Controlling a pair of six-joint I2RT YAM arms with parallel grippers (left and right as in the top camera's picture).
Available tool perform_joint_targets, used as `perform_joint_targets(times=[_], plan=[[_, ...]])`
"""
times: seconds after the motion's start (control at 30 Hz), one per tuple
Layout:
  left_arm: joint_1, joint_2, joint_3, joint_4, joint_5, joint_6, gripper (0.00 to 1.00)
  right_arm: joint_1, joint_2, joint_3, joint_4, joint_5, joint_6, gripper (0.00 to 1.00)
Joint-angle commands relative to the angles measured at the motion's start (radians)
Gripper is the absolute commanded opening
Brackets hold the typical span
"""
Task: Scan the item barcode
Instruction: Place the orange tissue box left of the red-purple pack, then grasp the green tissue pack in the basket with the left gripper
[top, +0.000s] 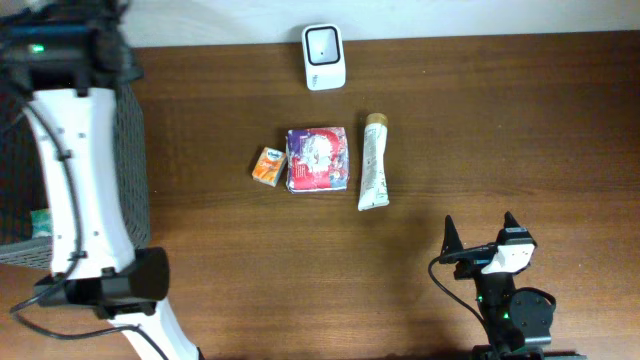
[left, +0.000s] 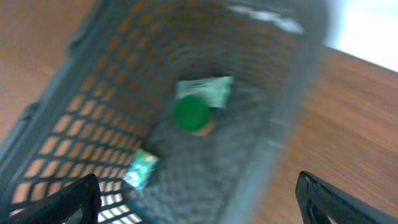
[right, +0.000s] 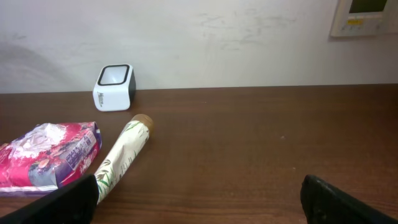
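The teal packet (left: 142, 168) has a barcode to scan, so my left gripper needs to pick it up by one end next.
The white barcode scanner (top: 323, 56) (right: 114, 87) stands at the table's far edge. In front of it lie a small orange box (top: 268, 165), a pink wipes pack (top: 318, 158) (right: 46, 155) and a white tube (top: 374, 162) (right: 121, 160). My left gripper (left: 196, 193) hangs open over the grey basket (left: 93, 93), with nothing between its fingers. Below it in the basket lie a green-capped item (left: 191, 114) and a teal packet (left: 142, 168). My right gripper (top: 480, 225) (right: 199, 202) stands open and empty near the front right, facing the tube and scanner.
The basket (top: 132, 150) sits at the table's left edge, mostly covered by my white left arm (top: 80, 180). Bare wooden tabletop (top: 520, 130) stretches right of the tube. A wall runs behind the scanner.
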Motion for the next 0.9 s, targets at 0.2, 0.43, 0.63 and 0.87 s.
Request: perform_joint_targets(times=[0.2, 0.43, 0.63, 0.87], plan=[[0.402, 0.004, -0.343, 0.141, 0.224, 0.133, 0.9, 0.006, -0.006, -0.009, -0.001, 0.005, 0.008, 0.99], [0.47, 0.005, -0.861, 0.413, 0.196, 0.459, 0.84, 0.006, -0.006, -0.009, -0.001, 0.005, 0.008, 0.99], [0.477, 0.005, -1.056, 0.601, 0.031, 0.459, 0.74, 0.006, -0.006, -0.009, -0.001, 0.005, 0.008, 0.99], [0.569, 0.005, -1.199, 0.783, 0.038, 0.459, 0.58, 0.006, -0.006, -0.009, -0.001, 0.005, 0.008, 0.99]])
